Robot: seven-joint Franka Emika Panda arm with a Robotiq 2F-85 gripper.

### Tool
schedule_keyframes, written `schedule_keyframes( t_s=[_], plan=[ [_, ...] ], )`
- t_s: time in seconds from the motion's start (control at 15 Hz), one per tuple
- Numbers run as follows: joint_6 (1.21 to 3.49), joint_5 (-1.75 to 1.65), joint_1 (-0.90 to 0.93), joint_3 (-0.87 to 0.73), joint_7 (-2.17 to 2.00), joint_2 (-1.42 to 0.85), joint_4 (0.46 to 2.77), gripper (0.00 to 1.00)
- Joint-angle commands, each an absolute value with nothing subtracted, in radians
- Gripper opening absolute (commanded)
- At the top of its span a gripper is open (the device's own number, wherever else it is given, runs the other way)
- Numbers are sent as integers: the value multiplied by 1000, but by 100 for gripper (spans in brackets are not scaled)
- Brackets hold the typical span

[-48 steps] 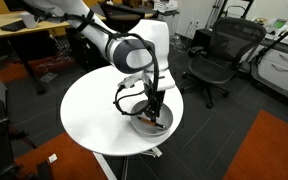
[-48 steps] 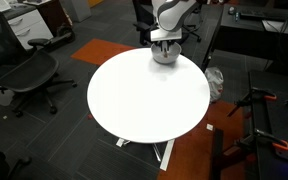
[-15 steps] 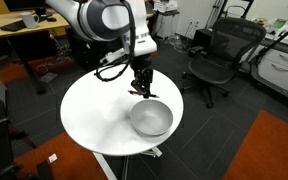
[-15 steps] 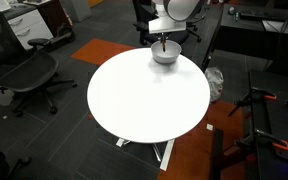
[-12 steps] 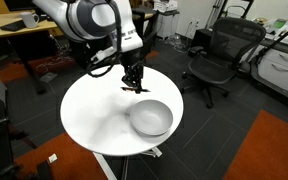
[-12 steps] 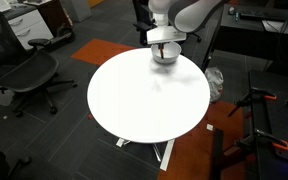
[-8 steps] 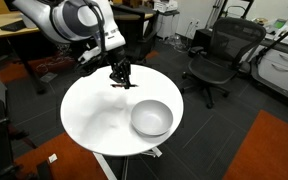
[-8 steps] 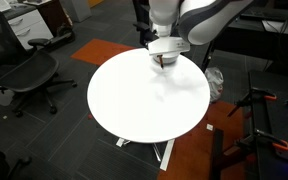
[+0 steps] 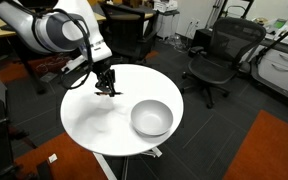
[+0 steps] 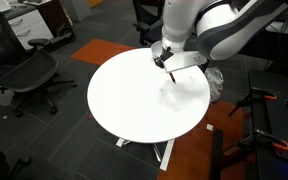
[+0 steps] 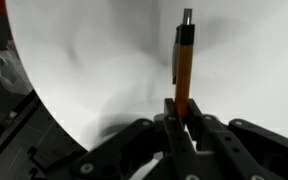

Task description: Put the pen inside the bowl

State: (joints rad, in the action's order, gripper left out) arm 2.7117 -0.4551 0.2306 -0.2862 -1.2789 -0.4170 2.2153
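Note:
The pen (image 11: 183, 68) would fall loosely onto the white tabletop from this height, so my gripper needs to lower it toward the tabletop before opening.
The orange-brown pen (image 11: 183, 68) with a dark tip is clamped roughly level between the black fingers of my gripper (image 11: 183, 108), over bare white tabletop. In an exterior view my gripper (image 9: 108, 88) hangs just above the round white table (image 9: 92, 128), well apart from the shiny grey-white bowl (image 9: 151, 118). The bowl stands near the table's edge and looks empty. In an exterior view my gripper (image 10: 167, 67) is near the table's far edge, and the arm partly hides the bowl.
Black office chairs (image 9: 216, 55) stand around the table (image 10: 134, 105), one (image 10: 24, 72) on its other side. Desks with clutter (image 9: 29, 25) are behind the arm. An orange carpet patch (image 9: 269, 150) lies on the dark floor.
My gripper has risen out of the bowl with the pen in it and moved across the table, away from the bowl. The bowl has stayed in place.

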Motion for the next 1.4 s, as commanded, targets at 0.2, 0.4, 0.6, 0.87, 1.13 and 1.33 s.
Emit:
schedule_keyframes(
  t_s=[0.2,0.4,0.6,0.87,1.13,1.33],
  plan=[
    [2779,-368,122,-213,-1050,-438,2299,4],
    [2829,-279,85,-194,-934,-477,2310,4],
    [2813,-238,119,-230,-885,-501,2307,40],
    [2799,-272,224,-321,-962,-472,2336,69],
    [2795,-354,386,-464,-1102,-423,2383,99],
    [2770,-452,482,-550,-1234,-371,2416,100]
  ],
)
